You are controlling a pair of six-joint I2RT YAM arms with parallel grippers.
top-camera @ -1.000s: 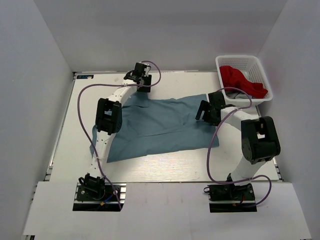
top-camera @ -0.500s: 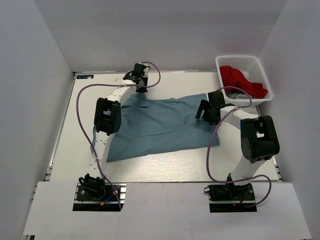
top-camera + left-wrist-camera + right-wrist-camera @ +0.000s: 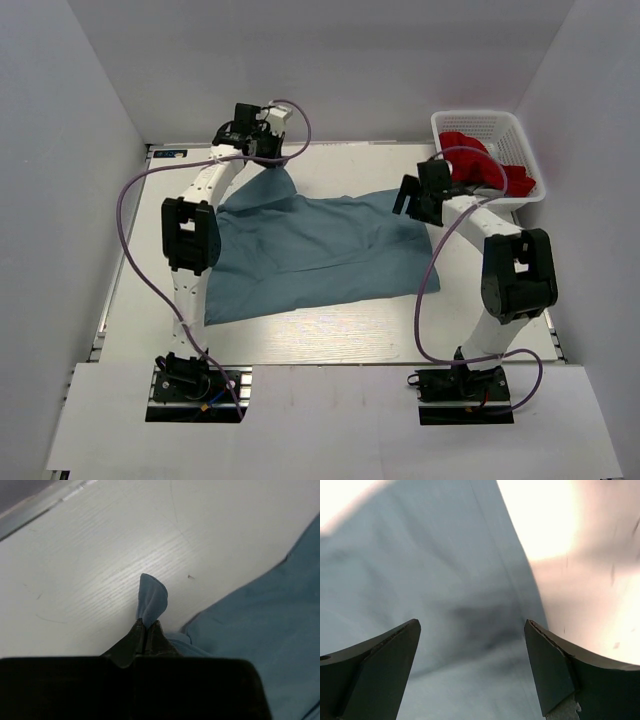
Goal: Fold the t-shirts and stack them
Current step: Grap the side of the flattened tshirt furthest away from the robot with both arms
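The right gripper grips the t-shirt's far corner nearest the basket next, so both far corners fold over the shirt together.
A dusty grey-blue t-shirt (image 3: 310, 250) lies spread across the middle of the table. Its far left corner is drawn up toward the back edge. My left gripper (image 3: 264, 152) is shut on that corner. In the left wrist view a small flap of the t-shirt (image 3: 152, 596) sticks out past the closed left gripper (image 3: 146, 625), above the white tabletop. My right gripper (image 3: 408, 200) hovers open over the shirt's far right edge. In the right wrist view the right gripper (image 3: 472, 626) stands wide apart, with the t-shirt (image 3: 445, 570) below and nothing between the fingers.
A white lattice basket (image 3: 470, 117) stands at the back right, holding a red cloth (image 3: 482, 158), close behind the right wrist. Bare white table (image 3: 330, 325) runs along the shirt's near side. White walls enclose the table on three sides.
My left gripper closed on the shirt's far left corner and pulled it up and toward the back left. My right gripper shifted a little toward the back, still open.
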